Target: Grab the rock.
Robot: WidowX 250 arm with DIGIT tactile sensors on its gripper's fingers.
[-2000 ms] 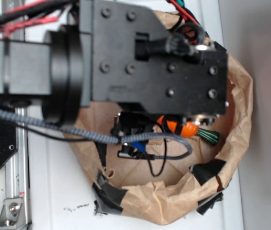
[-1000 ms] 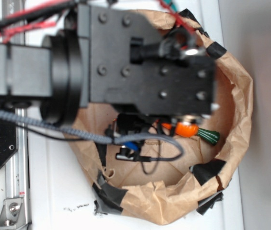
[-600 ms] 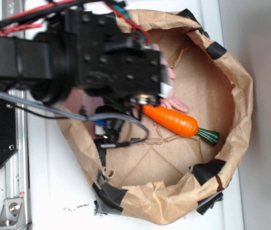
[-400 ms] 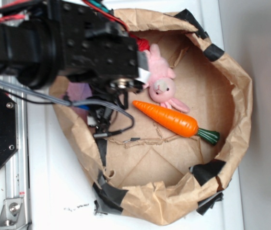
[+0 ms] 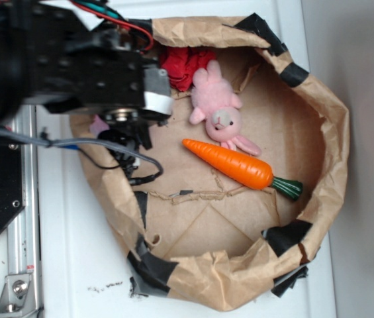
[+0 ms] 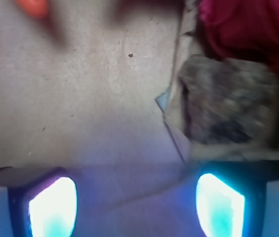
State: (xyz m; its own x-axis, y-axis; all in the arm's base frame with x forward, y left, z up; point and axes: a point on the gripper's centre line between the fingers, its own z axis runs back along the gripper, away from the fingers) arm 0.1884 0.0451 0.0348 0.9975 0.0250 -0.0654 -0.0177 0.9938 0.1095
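Observation:
My gripper pinches the rock by its lumpy end [image 6: 222, 126] clear of the red cloth [image 6: 255, 27] next, to grab it from the paper bag.
In the wrist view the rock [image 6: 228, 101], a lumpy brown-grey stone, lies on the brown paper just ahead of my right fingertip, off to the right of the gap. Red cloth [image 6: 248, 24] bunches right behind it. My gripper [image 6: 137, 205] is open, with only paper between its glowing fingertips [image 6: 53, 207]. In the exterior view the black arm [image 5: 87, 73] hangs over the paper bag's upper left corner and hides the rock.
The crumpled paper bag's rim [image 5: 326, 126] rings the floor. Inside lie a red cloth [image 5: 181, 65], a pink plush bunny [image 5: 216, 109] and an orange carrot [image 5: 236, 165]. A grey cable [image 5: 107, 149] dangles under the arm. The carrot tip [image 6: 30, 6] shows top left.
The arm has swung from over the bag's middle to its upper left, uncovering the carrot, the bunny and then the red cloth.

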